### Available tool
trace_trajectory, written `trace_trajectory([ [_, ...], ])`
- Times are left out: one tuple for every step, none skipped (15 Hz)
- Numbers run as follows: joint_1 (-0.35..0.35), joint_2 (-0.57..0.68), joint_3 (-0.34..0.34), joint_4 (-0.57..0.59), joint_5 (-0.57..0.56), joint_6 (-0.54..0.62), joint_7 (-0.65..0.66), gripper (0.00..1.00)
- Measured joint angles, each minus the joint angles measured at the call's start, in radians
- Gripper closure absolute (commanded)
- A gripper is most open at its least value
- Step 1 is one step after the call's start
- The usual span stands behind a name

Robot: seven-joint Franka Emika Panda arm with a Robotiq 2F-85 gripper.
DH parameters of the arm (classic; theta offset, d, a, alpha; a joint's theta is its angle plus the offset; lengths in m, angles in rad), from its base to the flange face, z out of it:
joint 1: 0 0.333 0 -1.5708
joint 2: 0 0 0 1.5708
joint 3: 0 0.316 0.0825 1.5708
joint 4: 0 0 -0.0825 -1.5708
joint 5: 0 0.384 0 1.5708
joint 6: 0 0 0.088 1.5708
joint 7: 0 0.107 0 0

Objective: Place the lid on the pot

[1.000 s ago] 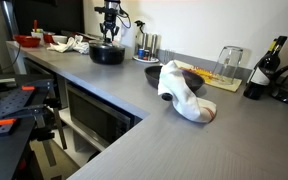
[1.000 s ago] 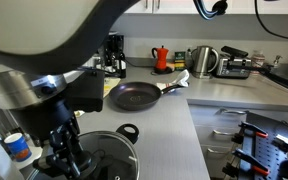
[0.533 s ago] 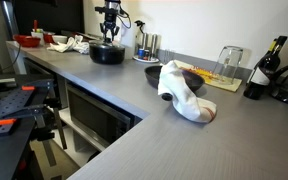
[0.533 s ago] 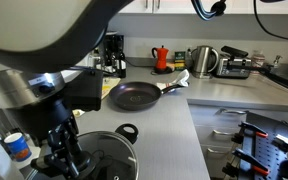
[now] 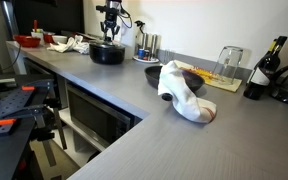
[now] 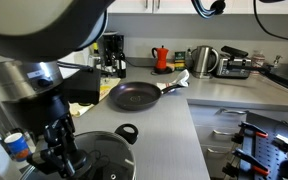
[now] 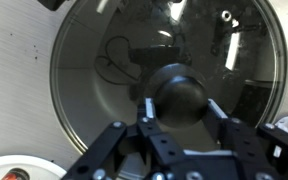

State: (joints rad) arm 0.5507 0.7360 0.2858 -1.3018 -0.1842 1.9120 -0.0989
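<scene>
The lid's metal rim goes around the pot's dark inside, so the lid would stay on the pot. My gripper should open now.
The lid (image 7: 169,75), a glass disc with a metal rim and a dark round knob (image 7: 179,95), lies on the black pot (image 6: 124,132); the pot's dark inside shows through the glass. My gripper (image 7: 179,105) is straight above it with a finger against each side of the knob, shut on it. In both exterior views the gripper (image 6: 62,152) (image 5: 108,36) stands over the pot (image 5: 107,53), near the counter's end. The pot's side handle (image 6: 128,131) sticks out toward the pan.
A dark frying pan (image 6: 134,97) lies beyond the pot, with a kettle (image 6: 202,62) and a red moka pot (image 6: 160,58) behind. A small blue container (image 6: 17,148) with a white top stands beside the pot. Further along the counter are a white cloth (image 5: 184,92) and a bottle (image 5: 267,65).
The arm's upper links have shifted a little in one exterior view. The gripper stays at the knob and the lid has shifted slightly with it.
</scene>
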Motion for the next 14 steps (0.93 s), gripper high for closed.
trace_trajectory([
  [-0.003, 0.0, 0.0, 0.0, 0.005, 0.0, -0.006, 0.75],
  [-0.006, 0.001, 0.0, 0.0, 0.01, 0.0, -0.013, 0.75],
  [-0.01, 0.003, 0.0, 0.0, 0.016, 0.0, -0.019, 0.75],
  [-0.014, 0.005, 0.001, 0.0, 0.023, 0.0, -0.023, 0.75],
  [-0.017, 0.007, 0.002, 0.0, 0.03, 0.0, -0.028, 0.75],
  [-0.02, 0.008, 0.003, 0.0, 0.035, 0.0, -0.031, 0.75],
  [-0.023, 0.008, 0.004, 0.0, 0.037, 0.0, -0.035, 0.75],
  [-0.025, 0.008, 0.006, 0.0, 0.038, 0.0, -0.037, 0.75],
  [-0.025, 0.008, 0.007, 0.0, 0.038, -0.001, -0.039, 0.75],
  [-0.025, 0.008, 0.007, 0.0, 0.038, -0.001, -0.04, 0.75],
  [-0.025, 0.009, 0.008, 0.0, 0.038, -0.001, -0.041, 0.75],
  [-0.025, 0.009, 0.009, 0.0, 0.038, -0.001, -0.041, 0.75],
  [-0.025, 0.009, 0.009, 0.0, 0.038, -0.001, -0.042, 0.3],
  [-0.025, 0.01, 0.01, 0.0, 0.038, -0.001, -0.042, 0.24],
])
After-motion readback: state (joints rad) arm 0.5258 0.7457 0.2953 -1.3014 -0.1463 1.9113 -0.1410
